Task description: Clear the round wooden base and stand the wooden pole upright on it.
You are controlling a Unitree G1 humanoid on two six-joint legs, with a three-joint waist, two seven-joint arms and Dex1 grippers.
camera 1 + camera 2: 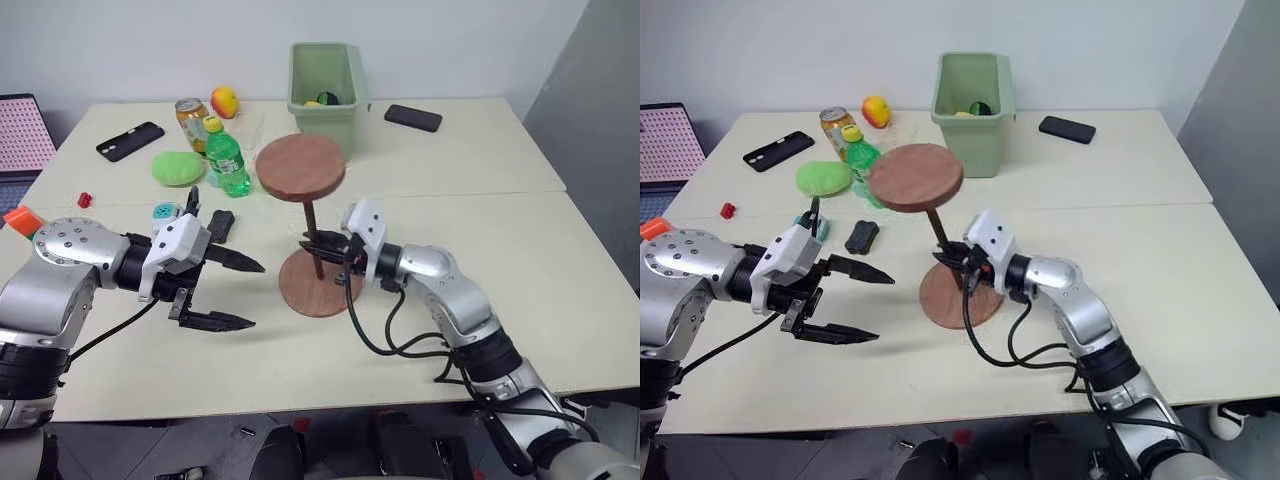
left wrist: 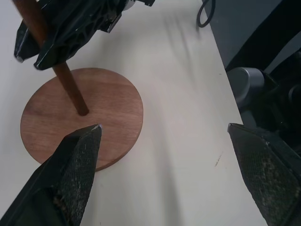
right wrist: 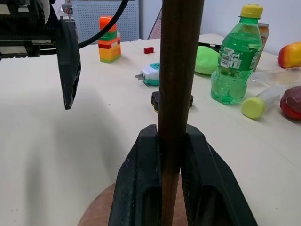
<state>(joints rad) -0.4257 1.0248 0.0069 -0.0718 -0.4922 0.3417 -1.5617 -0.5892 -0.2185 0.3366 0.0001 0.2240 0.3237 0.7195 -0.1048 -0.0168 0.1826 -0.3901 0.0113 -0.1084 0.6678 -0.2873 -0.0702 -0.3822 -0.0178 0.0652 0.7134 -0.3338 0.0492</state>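
Observation:
My right gripper can let go now: the pole's lower end (image 1: pixel 320 274) stands on the centre of the round wooden base, so the pole would stay upright.
The round wooden base (image 1: pixel 300 283) lies flat on the table in front of me. The wooden pole (image 1: pixel 309 222) stands on it nearly upright, its lower end at the base's centre (image 2: pixel 83 111) and its fixed round disc (image 1: pixel 300 167) on top. My right gripper (image 1: pixel 318 243) is shut on the pole's lower shaft (image 3: pixel 178 70), just above the base. My left gripper (image 1: pixel 257 296) is open to the left of the base, pointing toward it with nothing between its fingers (image 2: pixel 77 165).
A green bin (image 1: pixel 325 85) stands behind the pole. At the back left are a green bottle (image 1: pixel 228 155), a can (image 1: pixel 190 112), a fruit (image 1: pixel 224 100), a green pad (image 1: pixel 178 167) and a black phone (image 1: pixel 130 140). Another phone (image 1: pixel 413 117) lies back right.

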